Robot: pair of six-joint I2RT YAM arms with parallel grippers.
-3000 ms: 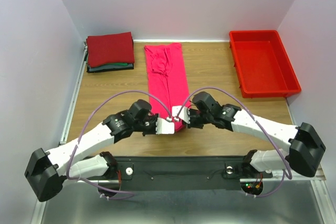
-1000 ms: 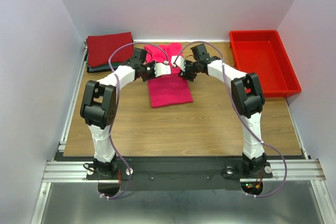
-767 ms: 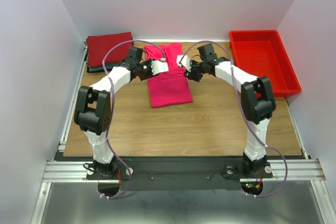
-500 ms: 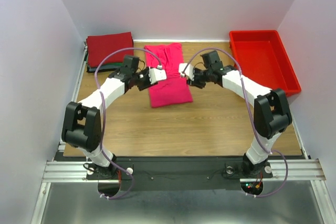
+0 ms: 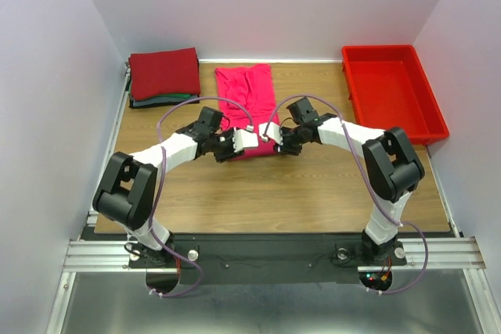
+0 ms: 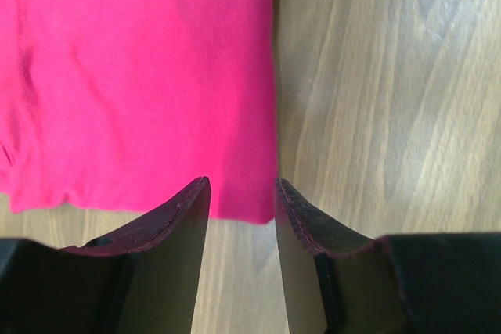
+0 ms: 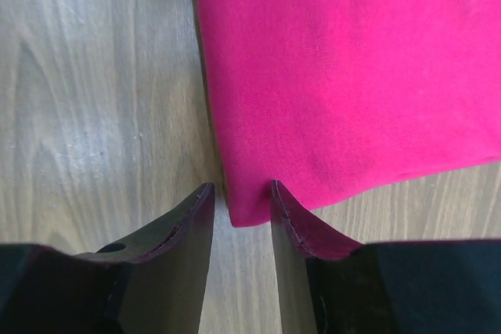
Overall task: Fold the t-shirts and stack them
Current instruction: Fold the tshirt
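Note:
It isn't time to close yet: my left gripper's fingers are above the flat, undented cloth. They should go down to the t-shirt's corner first, then close on it.
The bright pink t-shirt [image 5: 246, 99] lies partly folded over on the wooden table [image 5: 313, 185], a short rectangle with its fold edge nearest me. My left gripper [image 5: 246, 139] hovers open at the near left corner of that edge. My right gripper [image 5: 271, 135] stands open at the near right corner. In the left wrist view the pink t-shirt [image 6: 141, 76] lies flat, one corner between the spread tips of the left gripper [image 6: 241, 185]. In the right wrist view a corner of the pink t-shirt [image 7: 352, 60] sits between the parted tips of the right gripper [image 7: 239, 187]. Neither holds cloth.
A stack of folded t-shirts [image 5: 164, 74], dark red on top with green and dark edges below, sits at the back left. A red plastic bin [image 5: 391, 91] stands at the back right. Walls close in the table at the back and both sides.
The long pink t-shirt's near end was carried part of the way to its far end, folding it partly over, and let go. Both grippers then drew back to the near fold edge.

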